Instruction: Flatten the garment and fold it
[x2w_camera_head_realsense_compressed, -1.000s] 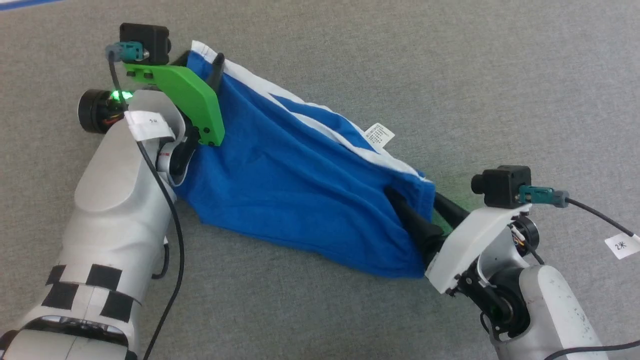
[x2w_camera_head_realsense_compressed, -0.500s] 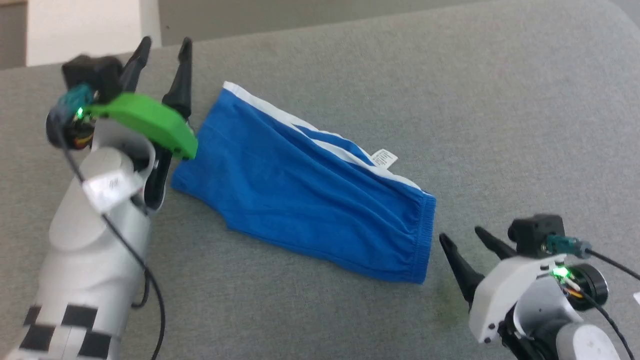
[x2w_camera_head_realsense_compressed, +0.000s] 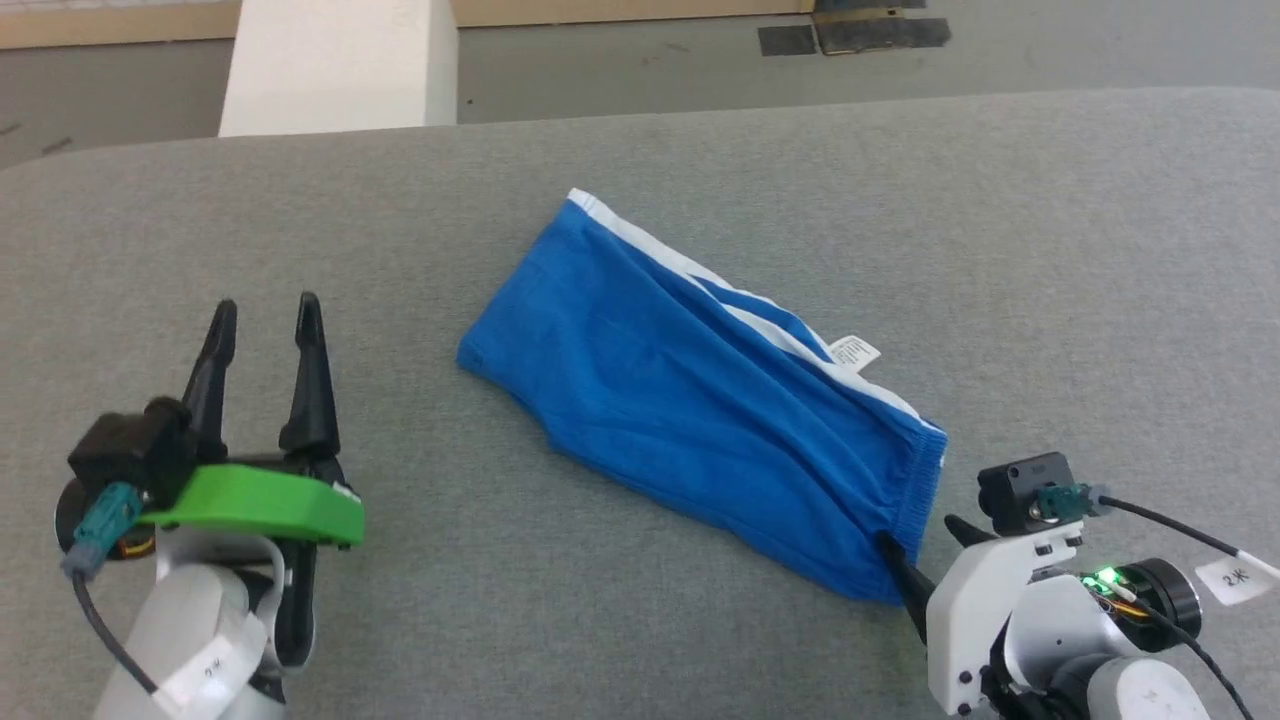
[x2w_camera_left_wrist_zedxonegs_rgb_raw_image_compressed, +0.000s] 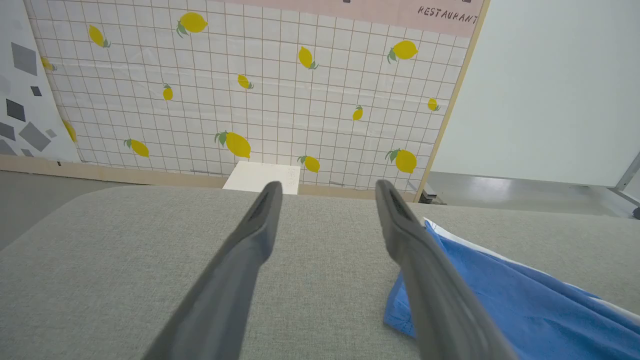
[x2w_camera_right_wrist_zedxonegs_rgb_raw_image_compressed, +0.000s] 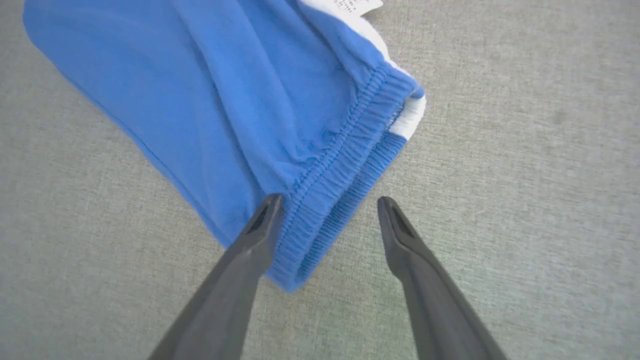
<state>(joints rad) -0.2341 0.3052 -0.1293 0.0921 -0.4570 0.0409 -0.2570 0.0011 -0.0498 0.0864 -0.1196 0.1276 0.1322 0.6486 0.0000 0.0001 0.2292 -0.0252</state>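
I need to grab the blue shorts (x2w_camera_head_realsense_compressed: 672, 384) by their gathered elastic waistband (x2w_camera_head_realsense_compressed: 914, 492) with my right gripper next, so I can flatten and fold the shorts.
The garment (x2w_camera_head_realsense_compressed: 700, 400), bright blue shorts with white edge trim, lies folded lengthwise on the grey table, running from upper left to lower right. Its small white tag (x2w_camera_head_realsense_compressed: 853, 351) sticks out on the far side, and its gathered waistband (x2w_camera_head_realsense_compressed: 922, 480) faces my right gripper. My left gripper (x2w_camera_head_realsense_compressed: 266, 305) is open at the lower left, well apart from the garment's hem end (x2w_camera_left_wrist_zedxonegs_rgb_raw_image_compressed: 500, 295). My right gripper (x2w_camera_head_realsense_compressed: 920, 532) is open beside the waistband's near corner. In the right wrist view that gripper (x2w_camera_right_wrist_zedxonegs_rgb_raw_image_compressed: 330, 200) hovers over the waistband (x2w_camera_right_wrist_zedxonegs_rgb_raw_image_compressed: 340, 165), gripping nothing.
The grey padded table (x2w_camera_head_realsense_compressed: 1000, 220) has bare room on all sides of the garment. Past its far edge stand a white block (x2w_camera_head_realsense_compressed: 335, 60) and the floor. The left wrist view, between my open left gripper's (x2w_camera_left_wrist_zedxonegs_rgb_raw_image_compressed: 327, 186) fingers, faces a lemon-print wall (x2w_camera_left_wrist_zedxonegs_rgb_raw_image_compressed: 250, 100).
Both grippers have let go of the garment's ends and drawn back, the left one far to the lower left. The head camera has tilted up. The garment now lies loose on the table.
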